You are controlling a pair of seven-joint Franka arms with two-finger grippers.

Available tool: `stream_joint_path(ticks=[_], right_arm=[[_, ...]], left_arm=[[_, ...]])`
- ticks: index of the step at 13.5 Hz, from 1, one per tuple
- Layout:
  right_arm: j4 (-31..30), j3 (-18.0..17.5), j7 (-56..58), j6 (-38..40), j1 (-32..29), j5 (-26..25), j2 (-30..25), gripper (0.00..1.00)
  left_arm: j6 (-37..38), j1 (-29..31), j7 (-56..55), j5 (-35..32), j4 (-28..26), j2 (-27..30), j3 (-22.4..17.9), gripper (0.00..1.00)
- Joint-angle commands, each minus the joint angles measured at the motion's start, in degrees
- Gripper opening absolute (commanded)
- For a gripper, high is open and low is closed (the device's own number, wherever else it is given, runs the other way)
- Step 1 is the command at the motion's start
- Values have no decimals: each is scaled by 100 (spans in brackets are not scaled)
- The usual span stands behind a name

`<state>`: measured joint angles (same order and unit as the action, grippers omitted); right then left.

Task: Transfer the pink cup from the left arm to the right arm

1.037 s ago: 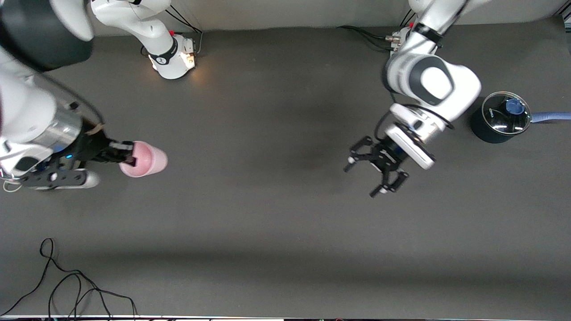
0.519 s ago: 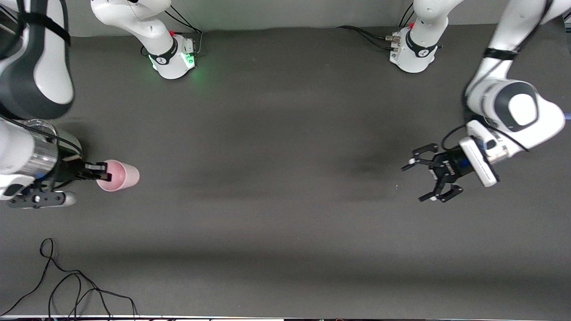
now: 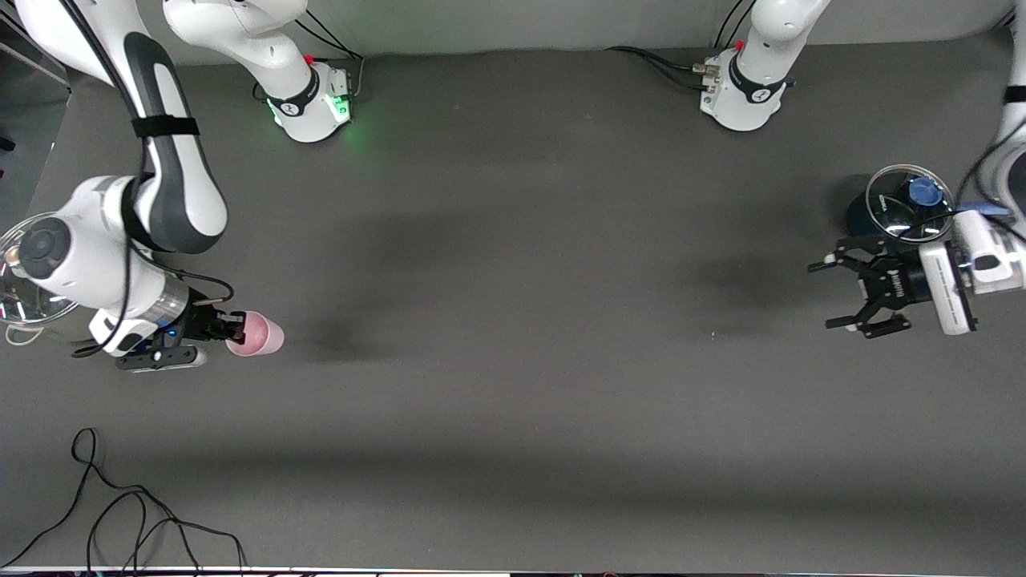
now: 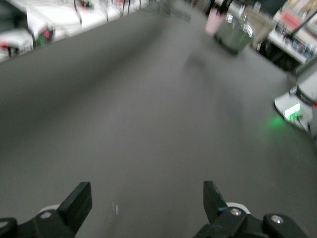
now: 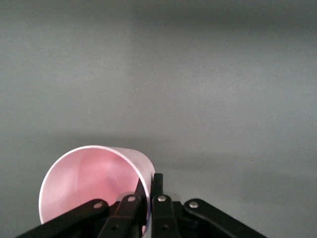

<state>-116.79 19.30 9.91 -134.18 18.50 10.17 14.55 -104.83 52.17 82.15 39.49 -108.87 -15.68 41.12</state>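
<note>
I need to keep holding the pink cup [image 3: 255,334] [image 5: 86,181] with my right gripper, because the cup hangs tilted above the table, apart from its shadow. I should lower the cup about 10 cm first, then let go of it.
The pink cup [image 3: 255,334] is held tilted over the table near the right arm's end. My right gripper [image 3: 232,328] is shut on its rim. In the right wrist view the cup's open mouth [image 5: 89,183] faces the camera, and my right gripper [image 5: 151,186] pinches the rim wall with one finger inside and one outside. My left gripper [image 3: 830,292] is open and empty over the table at the left arm's end. In the left wrist view its gripper [image 4: 145,201] is spread wide, and the cup [image 4: 215,21] shows small and blurred.
A dark pot with a glass lid and blue knob [image 3: 898,210] stands next to my left gripper. A metal pot with a glass lid [image 3: 20,280] stands at the right arm's end. A black cable [image 3: 120,513] lies near the front edge.
My left arm has drawn back toward its end of the table, beside the dark pot, still open. My right arm has shifted with the cup and now holds it lower.
</note>
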Motion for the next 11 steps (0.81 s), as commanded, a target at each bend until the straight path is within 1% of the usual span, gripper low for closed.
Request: stream_joint_path(ticks=[1,2,3,5,7,9,11], right_arm=[[-746,91,247,-1010,66,11,-31,0],[-923,91,257,-1379,66,20,82,0],[-968,82,265,-1557,66,72,170,0],[-986,82,257,-1690,83,91,320,0],[-995,74,257,-1866,110,91,522,0],[-995,65,239,-1998,110,99,602,0],[-995,47,248,-1963,110,99,655,0]], left_arm=[[524,-40,-1206,-1062,672,-14,80,100],[630,-67,-1619,-1388,822,38,89,100],[674,-119,-2215,-1661,980,82,98,100],[1042,-172,-3516,-2093,1410,65,115,100],[1376,-269,-4387,-2531,1701,117,133,100],[1745,-252,-5284,-2735,1929,205,142,100],[1817,-234,-6040,-2824,1975,572,107,100]])
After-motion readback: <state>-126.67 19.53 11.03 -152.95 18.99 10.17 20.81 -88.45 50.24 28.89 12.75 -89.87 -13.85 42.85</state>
